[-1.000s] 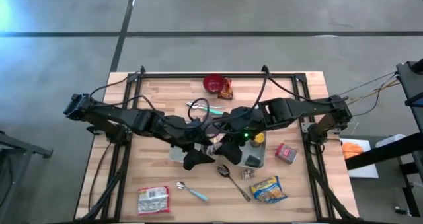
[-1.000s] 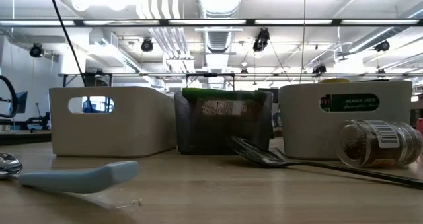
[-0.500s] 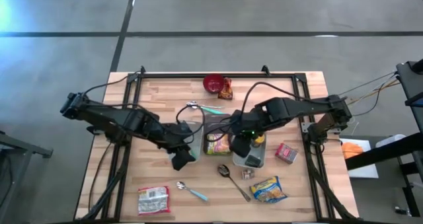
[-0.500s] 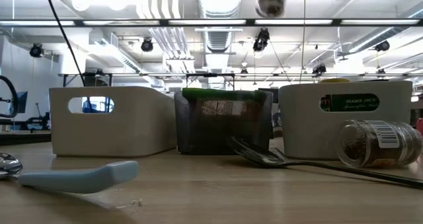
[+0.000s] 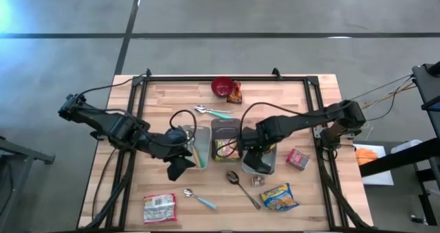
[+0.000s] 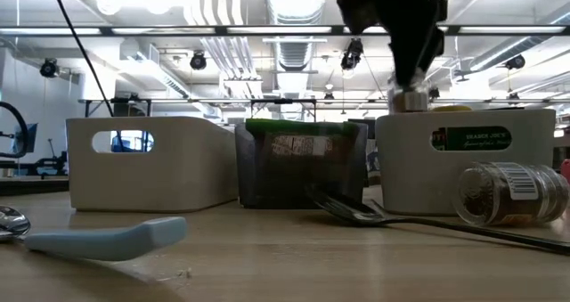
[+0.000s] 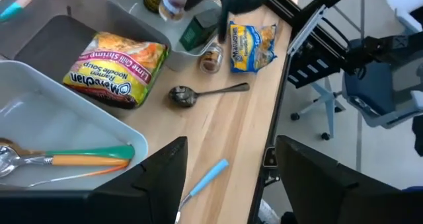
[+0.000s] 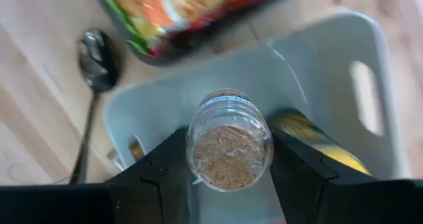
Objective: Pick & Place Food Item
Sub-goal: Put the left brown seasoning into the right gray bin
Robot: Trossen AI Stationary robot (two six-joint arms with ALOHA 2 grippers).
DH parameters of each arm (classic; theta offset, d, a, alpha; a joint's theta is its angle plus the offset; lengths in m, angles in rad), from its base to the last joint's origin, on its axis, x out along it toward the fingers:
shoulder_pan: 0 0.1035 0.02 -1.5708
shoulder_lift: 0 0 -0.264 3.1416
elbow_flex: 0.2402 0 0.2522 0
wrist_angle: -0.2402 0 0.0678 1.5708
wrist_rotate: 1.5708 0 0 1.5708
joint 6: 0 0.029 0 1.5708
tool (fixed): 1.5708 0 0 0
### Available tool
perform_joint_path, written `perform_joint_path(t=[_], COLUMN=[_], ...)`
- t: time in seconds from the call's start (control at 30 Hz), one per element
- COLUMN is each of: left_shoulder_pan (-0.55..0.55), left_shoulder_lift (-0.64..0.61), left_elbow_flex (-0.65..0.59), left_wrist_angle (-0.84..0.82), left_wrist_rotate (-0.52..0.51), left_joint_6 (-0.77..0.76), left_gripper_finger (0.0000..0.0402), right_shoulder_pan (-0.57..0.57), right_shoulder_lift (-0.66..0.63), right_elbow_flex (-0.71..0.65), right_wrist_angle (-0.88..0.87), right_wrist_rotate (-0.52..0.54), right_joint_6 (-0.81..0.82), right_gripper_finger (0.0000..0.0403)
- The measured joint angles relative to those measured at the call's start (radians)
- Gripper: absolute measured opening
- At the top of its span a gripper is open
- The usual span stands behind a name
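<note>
My right gripper should move down about 8 cm before it opens, because the spice jar (image 8: pixel 230 141) hangs above the white bin's bottom and would fall if I let go now.
My right gripper (image 5: pixel 251 154) points down over the right white bin (image 5: pixel 270 168), shut on a clear spice jar (image 8: pixel 229 139) with brown contents. In the low view the jar (image 6: pixel 411 97) hangs just above that bin's rim (image 6: pixel 463 115). A ramen pack (image 7: pixel 115 69) lies in the dark middle bin (image 5: pixel 225 128). My left gripper (image 5: pixel 180 165) is at the near left of the bins, open with nothing between its fingers (image 7: pixel 165 178). The left white bin (image 7: pixel 59 118) holds several utensils, one orange-handled and another green-handled (image 7: pixel 66 159). My right gripper pinches the jar between its two fingers (image 8: pixel 165 164), one on each opposite side of the jar's body (image 8: pixel 198 145). The fingers come from above, pointing down, and lie along the jar. It hangs upright below them, clear of the bin.
On the table's near side lie a metal spoon (image 5: pixel 234 178), a second small jar (image 5: pixel 258 181), a yellow bag (image 5: pixel 278 196), a red packet (image 5: pixel 298 159), a blue-handled spoon (image 5: pixel 198 198) and another noodle pack (image 5: pixel 159 207). A red bowl (image 5: pixel 221 86) stands at the far edge.
My right gripper has come down with the jar toward the right bin and tipped until it points straight down. My left gripper has drawn back from the bins toward the table's left edge.
</note>
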Motion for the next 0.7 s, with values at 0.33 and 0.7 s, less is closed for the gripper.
perform_joint_path(t=[0.33,0.7], left_shoulder_pan=[-0.003,-0.003], left_shoulder_lift=[0.000,0.000], left_elbow_flex=[-0.001,-0.001], left_wrist_angle=[-0.062,-0.096], left_wrist_rotate=[-0.002,-0.002], left_joint_6=[0.000,0.001], left_gripper_finger=[0.0230,0.0230], right_shoulder_pan=[0.035,0.073], right_shoulder_lift=[0.000,0.000], right_elbow_flex=[-0.101,-0.168], right_wrist_angle=[0.201,0.242], right_wrist_rotate=[0.031,0.043], right_joint_6=[-0.073,-0.120], right_gripper_finger=[0.0171,0.0171])
